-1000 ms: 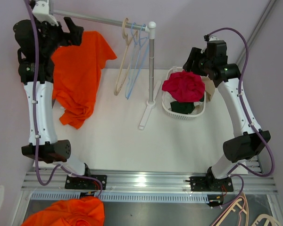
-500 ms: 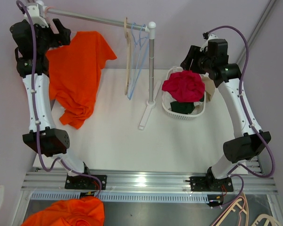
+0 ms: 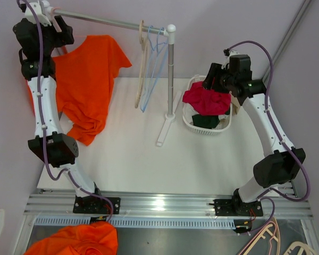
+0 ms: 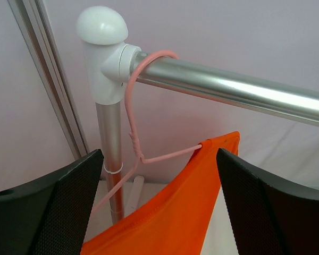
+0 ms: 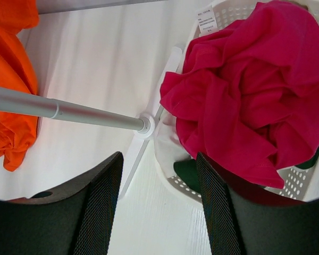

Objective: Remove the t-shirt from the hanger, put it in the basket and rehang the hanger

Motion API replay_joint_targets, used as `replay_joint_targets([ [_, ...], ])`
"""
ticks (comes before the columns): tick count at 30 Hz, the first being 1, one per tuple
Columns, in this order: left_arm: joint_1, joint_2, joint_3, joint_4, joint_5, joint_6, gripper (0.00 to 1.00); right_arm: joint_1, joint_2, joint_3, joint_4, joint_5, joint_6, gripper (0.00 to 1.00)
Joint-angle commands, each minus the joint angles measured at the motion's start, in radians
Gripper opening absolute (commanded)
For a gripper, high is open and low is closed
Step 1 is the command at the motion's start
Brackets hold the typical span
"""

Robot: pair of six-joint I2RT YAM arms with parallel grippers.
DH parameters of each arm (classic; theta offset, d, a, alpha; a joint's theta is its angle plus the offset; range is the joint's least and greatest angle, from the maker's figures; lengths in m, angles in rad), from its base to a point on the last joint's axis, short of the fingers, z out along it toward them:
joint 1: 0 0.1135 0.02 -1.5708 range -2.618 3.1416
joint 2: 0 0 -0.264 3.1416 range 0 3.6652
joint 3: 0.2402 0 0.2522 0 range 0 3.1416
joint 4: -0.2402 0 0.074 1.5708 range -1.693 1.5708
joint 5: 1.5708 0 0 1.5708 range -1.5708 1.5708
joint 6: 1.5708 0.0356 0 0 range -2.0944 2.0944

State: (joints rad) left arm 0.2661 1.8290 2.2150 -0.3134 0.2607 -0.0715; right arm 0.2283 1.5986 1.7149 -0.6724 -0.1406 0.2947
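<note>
My left gripper should move about 5 cm outward and about 3 cm down toward the pink wire hanger's neck (image 4: 136, 149) before it closes on the hanger, because the neck is still beyond both of its fingertips.
An orange t-shirt (image 3: 87, 79) hangs on a pink wire hanger (image 4: 132, 111) whose hook sits over the rail (image 3: 111, 21) at its left end. In the left wrist view the shirt's shoulder (image 4: 175, 212) is still on the hanger arm. My left gripper (image 3: 57, 35) is up by that end of the rail. It is open, and its jaws (image 4: 158, 159) stand either side of the shirt's shoulder without touching it. My right gripper (image 3: 212, 79) is open and empty (image 5: 158, 159) above the left edge of the basket.
A white basket (image 3: 187, 123) holds a red garment (image 3: 207, 98) over a dark green one. A beige hanger (image 3: 142, 64) and a blue hanger (image 3: 157, 58) hang near the rack's post (image 3: 171, 74). The rack's foot (image 5: 146, 125) rests on the table. More orange cloth (image 3: 74, 239) lies below the front rail.
My left gripper has moved left and down to the rail's left end, and the shirt still hangs as it did before. My right gripper has moved left and lower over the basket. The empty hangers swing.
</note>
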Motion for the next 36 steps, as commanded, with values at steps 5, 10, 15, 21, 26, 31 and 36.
replay_joint_targets([
  [5,0.010,0.098,0.096,0.073,-0.001,-0.011,0.89,0.023,-0.054,-0.009,0.048,-0.008,-0.026,0.62],
  [10,0.013,0.159,0.149,0.076,0.009,-0.010,0.84,0.028,-0.046,-0.005,0.056,-0.007,-0.026,0.62],
  [15,0.021,0.180,0.158,0.112,0.063,-0.017,0.66,0.037,-0.040,-0.003,0.059,-0.002,-0.022,0.62],
  [21,0.022,0.181,0.163,0.126,0.120,-0.065,0.14,0.048,-0.034,-0.001,0.059,0.003,-0.017,0.62],
  [26,0.022,0.156,0.161,0.140,0.175,-0.105,0.01,0.060,-0.031,-0.009,0.059,0.010,-0.017,0.62],
  [31,0.025,0.130,0.163,0.149,0.221,-0.146,0.01,0.066,-0.042,-0.029,0.062,0.009,-0.014,0.62],
  [36,0.024,0.122,0.190,0.157,0.294,-0.194,0.01,0.071,-0.058,-0.054,0.074,-0.001,-0.011,0.62],
])
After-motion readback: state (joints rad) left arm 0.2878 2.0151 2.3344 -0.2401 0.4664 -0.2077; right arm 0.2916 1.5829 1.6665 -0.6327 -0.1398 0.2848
